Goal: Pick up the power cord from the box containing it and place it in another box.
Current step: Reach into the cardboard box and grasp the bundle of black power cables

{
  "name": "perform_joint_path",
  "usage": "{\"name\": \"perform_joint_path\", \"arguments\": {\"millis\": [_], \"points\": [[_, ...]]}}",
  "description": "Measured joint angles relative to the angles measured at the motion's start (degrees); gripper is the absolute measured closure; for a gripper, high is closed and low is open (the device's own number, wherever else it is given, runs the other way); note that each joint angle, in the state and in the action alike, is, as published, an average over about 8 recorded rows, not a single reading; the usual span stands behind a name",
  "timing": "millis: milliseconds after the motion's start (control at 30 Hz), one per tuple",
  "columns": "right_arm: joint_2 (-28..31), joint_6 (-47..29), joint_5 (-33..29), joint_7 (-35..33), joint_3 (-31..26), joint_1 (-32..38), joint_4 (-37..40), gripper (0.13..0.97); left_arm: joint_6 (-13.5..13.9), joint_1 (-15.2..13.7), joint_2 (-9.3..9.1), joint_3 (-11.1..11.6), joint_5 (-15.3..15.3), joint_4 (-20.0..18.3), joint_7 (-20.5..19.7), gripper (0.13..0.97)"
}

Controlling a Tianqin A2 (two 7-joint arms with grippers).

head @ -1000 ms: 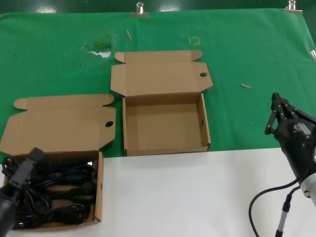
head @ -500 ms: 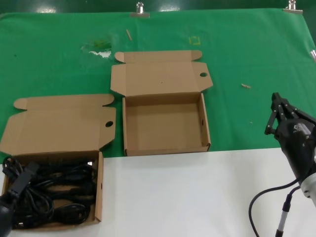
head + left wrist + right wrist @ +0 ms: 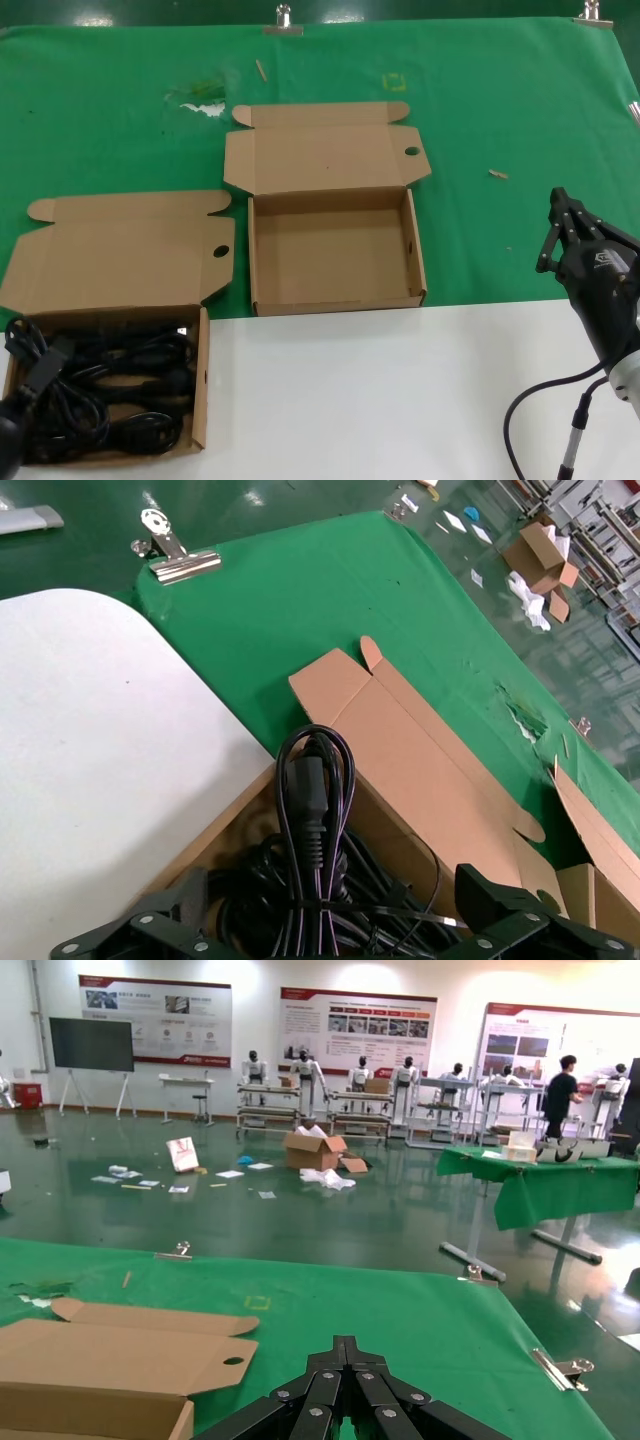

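Observation:
I will next grab the power cord with my left gripper by its tied middle (image 3: pixel 318 905), where the bundle stands up above the other cords lying slack (image 3: pixel 252 895).
The power cords (image 3: pixel 120 390) are tied black bundles lying in the box containing them (image 3: pixel 201 380), at the near left with its lid open. My left gripper (image 3: pixel 45 360) is low over that box's left end. In the left wrist view (image 3: pixel 335 900) it is open, with a tied cord bundle and its plug (image 3: pixel 315 790) between the jaws. The other box (image 3: pixel 330 255) stands open and empty at the centre. My right gripper (image 3: pixel 556 232) is shut and parked above the cloth at the right; it also shows in the right wrist view (image 3: pixel 345 1345).
A green cloth (image 3: pixel 500 100) covers the far part of the table and a white surface (image 3: pixel 380 400) the near part. Metal clips (image 3: pixel 283 20) hold the cloth's far edge. Small scraps (image 3: pixel 497 174) lie on the cloth.
My left gripper has moved down and to the left over the cord box, showing less in the head view. The right arm has not moved.

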State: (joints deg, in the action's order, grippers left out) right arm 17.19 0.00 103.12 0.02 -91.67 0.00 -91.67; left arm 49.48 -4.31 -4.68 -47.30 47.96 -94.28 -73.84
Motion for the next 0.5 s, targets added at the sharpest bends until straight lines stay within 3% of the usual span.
{"name": "perform_joint_path", "arguments": {"millis": [267, 500], "points": [[0.00, 0.00, 0.00, 0.00, 0.00, 0.00, 0.00, 0.957, -2.02, -1.56, 0.04, -0.03, 0.36, 2.17, 1.95, 0.299], [0.00, 0.00, 0.00, 0.00, 0.00, 0.00, 0.00, 0.957, -2.65, -2.30, 0.06, -0.25, 0.80, 3.57, 2.74, 0.458]]}}
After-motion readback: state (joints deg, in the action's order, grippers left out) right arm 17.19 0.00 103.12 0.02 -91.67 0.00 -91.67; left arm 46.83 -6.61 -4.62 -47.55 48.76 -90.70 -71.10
